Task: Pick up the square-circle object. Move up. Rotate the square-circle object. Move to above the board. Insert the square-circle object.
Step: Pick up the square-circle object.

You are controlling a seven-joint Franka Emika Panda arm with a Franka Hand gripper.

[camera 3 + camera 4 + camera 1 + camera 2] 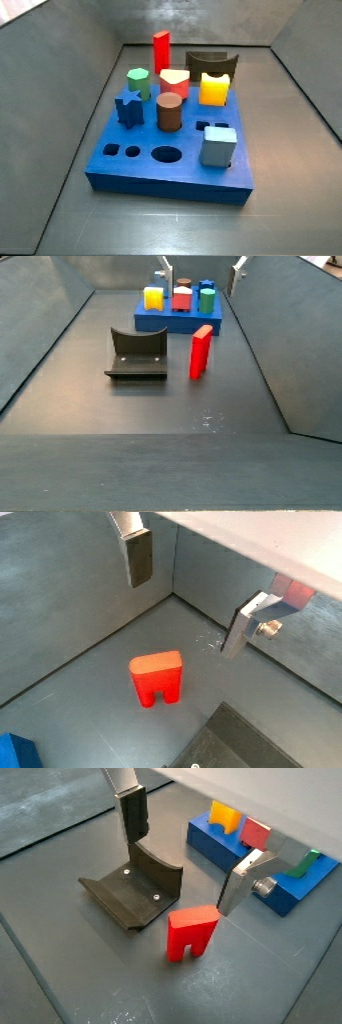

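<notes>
Next, my gripper grabs the square-circle object by its upper body, so the square-circle object's two short legs stay free to slot into the board [174, 175].
The square-circle object [156, 677] is a bright red flat block standing upright on its two short legs on the grey floor, also seen in both side views [162, 50] [201, 352]. It stands beside the fixture [139, 354], between it and the right wall, a short way from the blue board [181, 321]. My gripper [183, 876] hangs above the red block, open, with nothing between its silver fingers [139, 557]. The block [193, 933] is below the fingertips and apart from them. The board [174, 175] shows square and round holes along one edge.
Several pegs stand in the board: a yellow one [215, 90], a red one with a pale top [174, 80], a brown cylinder [168, 112], a green one [138, 80] and a pale cube [219, 146]. Grey walls enclose the floor on both sides.
</notes>
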